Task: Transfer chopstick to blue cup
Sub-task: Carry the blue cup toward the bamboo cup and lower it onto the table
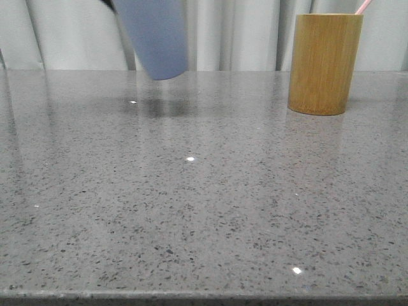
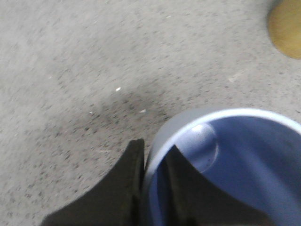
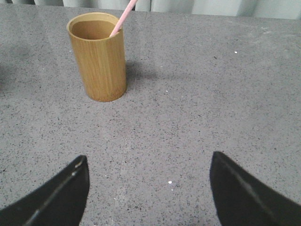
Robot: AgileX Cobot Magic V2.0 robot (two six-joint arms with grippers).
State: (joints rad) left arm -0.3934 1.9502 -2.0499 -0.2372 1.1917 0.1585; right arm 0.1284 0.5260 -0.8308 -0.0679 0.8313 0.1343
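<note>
The blue cup's base (image 1: 164, 72) is tilted and hanging high above the grey table in the front view, so it's too early to let go. My left gripper should hold on to the cup, lower it about 6 cm and move it about 6 cm toward the bamboo cup first.
The blue cup (image 1: 155, 35) hangs tilted above the far left of the grey table, clear of the surface. My left gripper (image 2: 155, 155) is shut on its rim, one finger outside and one inside the cup (image 2: 244, 160). The cup looks empty inside. A pale pink chopstick (image 1: 363, 6) sticks out of the tan wooden cup (image 1: 324, 62) at the far right. In the right wrist view the chopstick (image 3: 123, 16) leans in the wooden cup (image 3: 98, 56). My right gripper (image 3: 148, 162) is open and empty, above bare table short of the wooden cup.
The grey speckled table (image 1: 191, 210) ends at a front edge near the camera. Pale curtains (image 1: 236, 32) hang behind the far edge. The wooden cup's edge shows in the left wrist view (image 2: 287, 26).
</note>
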